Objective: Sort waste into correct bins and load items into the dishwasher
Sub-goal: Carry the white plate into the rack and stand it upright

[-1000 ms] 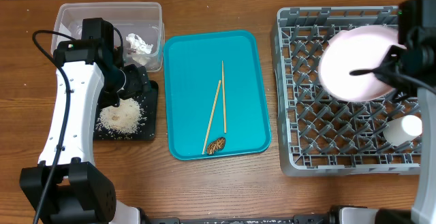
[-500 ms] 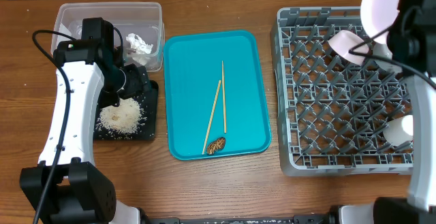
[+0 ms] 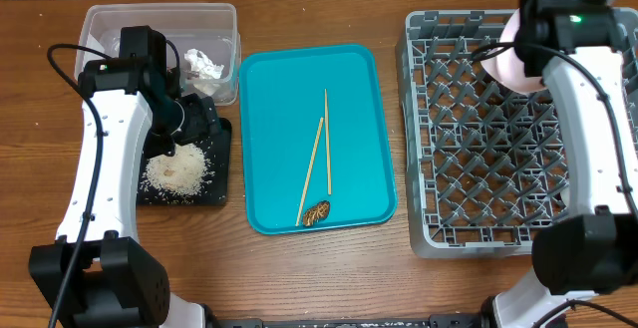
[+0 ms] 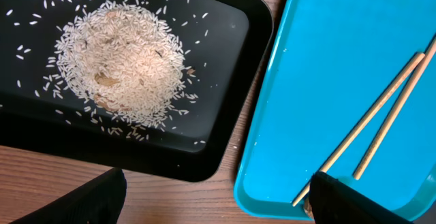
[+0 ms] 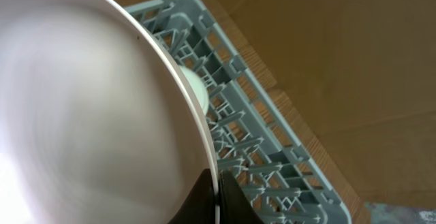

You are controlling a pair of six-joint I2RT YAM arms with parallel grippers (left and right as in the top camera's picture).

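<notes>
The plate's pinkish-white rim [image 3: 514, 86] [image 5: 182, 82] hangs above the dish rack's wires, so my right gripper should keep holding the plate and lower it about 7 cm first, until its lower edge sits between them, and only then let go.
My right gripper [image 5: 218, 183] is shut on the rim of a wide pinkish-white plate [image 5: 88, 115], which stands on edge over the far side of the grey dish rack [image 5: 262, 149]. From overhead only part of the plate [image 3: 516, 64] shows beside the right arm. My left gripper [image 4: 218, 207] hangs open and empty above the black tray [image 4: 228, 60]. Rice scraps [image 4: 126, 64] lie heaped in the black tray. A crumpled tissue [image 3: 204, 65] lies in the clear tub [image 3: 214, 14]. A brown lump [image 3: 316, 213] sits on the teal tray.
Two wooden chopsticks [image 3: 321, 159] lie lengthwise on the teal tray [image 3: 289, 89]. The dish rack [image 3: 478, 178] fills the right side of the table. A white rounded item [image 5: 196, 91] shows just behind the plate's rim. The left arm [image 3: 105, 159] reaches over the table's left side.
The right arm has swung the plate from over the rack's middle to its far edge and turned it on edge. The left arm has not moved.
</notes>
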